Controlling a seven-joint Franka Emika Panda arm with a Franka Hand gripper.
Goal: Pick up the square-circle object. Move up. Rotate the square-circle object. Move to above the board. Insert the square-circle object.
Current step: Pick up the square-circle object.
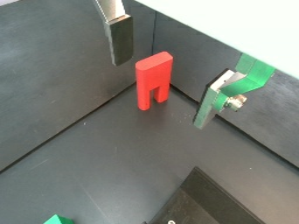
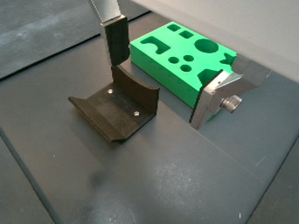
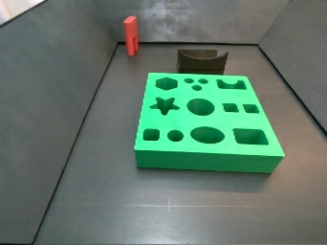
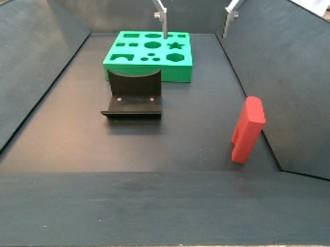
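The square-circle object has two legs that need to stay free to go into the board, so my gripper should next grab it by its solid end (image 3: 130,22) (image 1: 155,66).
The square-circle object, a slim red block (image 1: 153,80), stands upright on its two legs on the dark floor near a wall corner; it shows in both side views (image 3: 130,35) (image 4: 248,130). The green board (image 2: 181,57) with many shaped holes lies flat in the middle of the floor (image 3: 205,122) (image 4: 150,53). My gripper (image 1: 159,92) is open and empty, high above the floor. In a wrist view the red block shows between the fingers but well below them. In a wrist view (image 2: 158,93) the fingers hang over the board's edge. Its fingertips (image 4: 161,14) show in a side view.
A dark grey curved holder (image 2: 114,109) stands next to the board's short side (image 3: 202,59) (image 4: 133,96). Dark walls (image 3: 76,57) enclose the floor on all sides. The red block stands beside one wall (image 4: 290,106).
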